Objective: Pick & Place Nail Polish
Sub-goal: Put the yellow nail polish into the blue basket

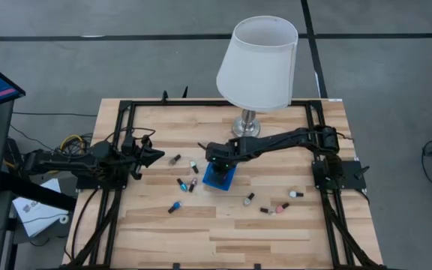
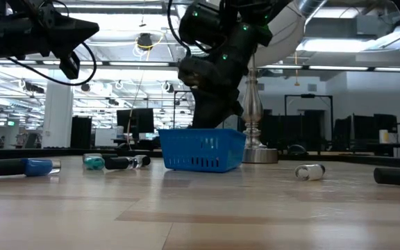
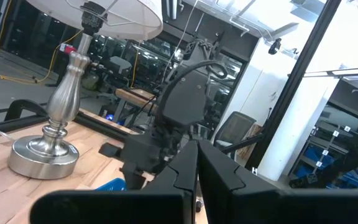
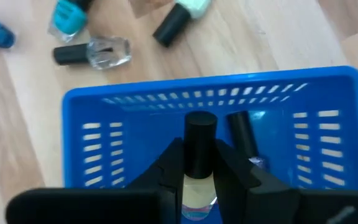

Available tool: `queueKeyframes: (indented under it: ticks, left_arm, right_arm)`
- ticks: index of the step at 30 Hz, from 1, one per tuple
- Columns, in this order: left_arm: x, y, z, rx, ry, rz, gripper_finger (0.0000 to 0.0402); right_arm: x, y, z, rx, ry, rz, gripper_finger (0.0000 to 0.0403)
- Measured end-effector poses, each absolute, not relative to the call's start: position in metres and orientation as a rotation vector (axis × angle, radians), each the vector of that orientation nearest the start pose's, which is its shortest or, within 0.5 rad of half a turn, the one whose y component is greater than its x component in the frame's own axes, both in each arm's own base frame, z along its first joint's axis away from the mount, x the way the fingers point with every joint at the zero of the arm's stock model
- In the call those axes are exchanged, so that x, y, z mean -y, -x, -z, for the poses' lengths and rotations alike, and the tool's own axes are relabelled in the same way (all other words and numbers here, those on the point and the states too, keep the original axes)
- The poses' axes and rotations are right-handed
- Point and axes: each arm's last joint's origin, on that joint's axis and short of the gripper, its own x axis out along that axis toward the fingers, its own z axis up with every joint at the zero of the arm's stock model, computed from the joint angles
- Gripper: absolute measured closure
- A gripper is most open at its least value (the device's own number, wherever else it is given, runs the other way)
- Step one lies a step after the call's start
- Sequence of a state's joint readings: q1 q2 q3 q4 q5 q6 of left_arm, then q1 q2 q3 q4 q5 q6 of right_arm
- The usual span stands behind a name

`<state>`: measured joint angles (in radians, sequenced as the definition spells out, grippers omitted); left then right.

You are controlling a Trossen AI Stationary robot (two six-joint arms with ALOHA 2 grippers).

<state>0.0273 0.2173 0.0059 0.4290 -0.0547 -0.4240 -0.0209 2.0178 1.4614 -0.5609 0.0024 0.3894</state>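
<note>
The pale bottle hangs inside the blue basket's rim in the right wrist view, over the basket's bottom, so it is time for the robot's right gripper to open.
My right gripper (image 4: 199, 177) is shut on a nail polish bottle with a black cap (image 4: 200, 142) and a pale body, in the small blue basket (image 1: 220, 178). It is down inside the basket, hidden behind the rim in the low view (image 2: 210, 114). Another bottle (image 4: 243, 135) lies inside the basket. Several more bottles lie on their sides on the table, left of the basket (image 1: 181, 183) and right of it (image 1: 280, 207). My left gripper (image 1: 153, 155) is shut and empty. It is raised above the table at the left (image 2: 71, 38). My right gripper pinches the bottle between its two fingers (image 4: 232, 174), at the black cap (image 4: 197, 186). The fingers come from above, pointing down into the basket. The bottle lies along the fingers, its body sticking out past the fingertips.
A lamp with a white shade (image 1: 258, 54) and a silver base (image 1: 247, 128) stands just behind the basket, close to my right arm. A black frame (image 1: 123, 112) runs round the wooden table top. Bare wood (image 1: 223, 240) lies toward the near edge.
</note>
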Motion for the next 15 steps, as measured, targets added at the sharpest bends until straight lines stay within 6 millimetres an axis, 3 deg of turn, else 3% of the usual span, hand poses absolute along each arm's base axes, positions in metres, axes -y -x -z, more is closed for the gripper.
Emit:
queueKeyframes:
  ticks: [6,15]
  left_arm:
    - [-0.0046,-0.1086,-0.1885,0.232,0.425,-0.035,0.0394]
    - [-0.0045,-0.1086,-0.1885,0.231,0.425,-0.034,0.0394]
  right_arm:
    - [0.0094,-0.4136,-0.1693,-1.098,-0.356,0.243,0.034]
    - [0.0135,-0.4135,-0.1696,-1.098,-0.367,0.251,0.0289]
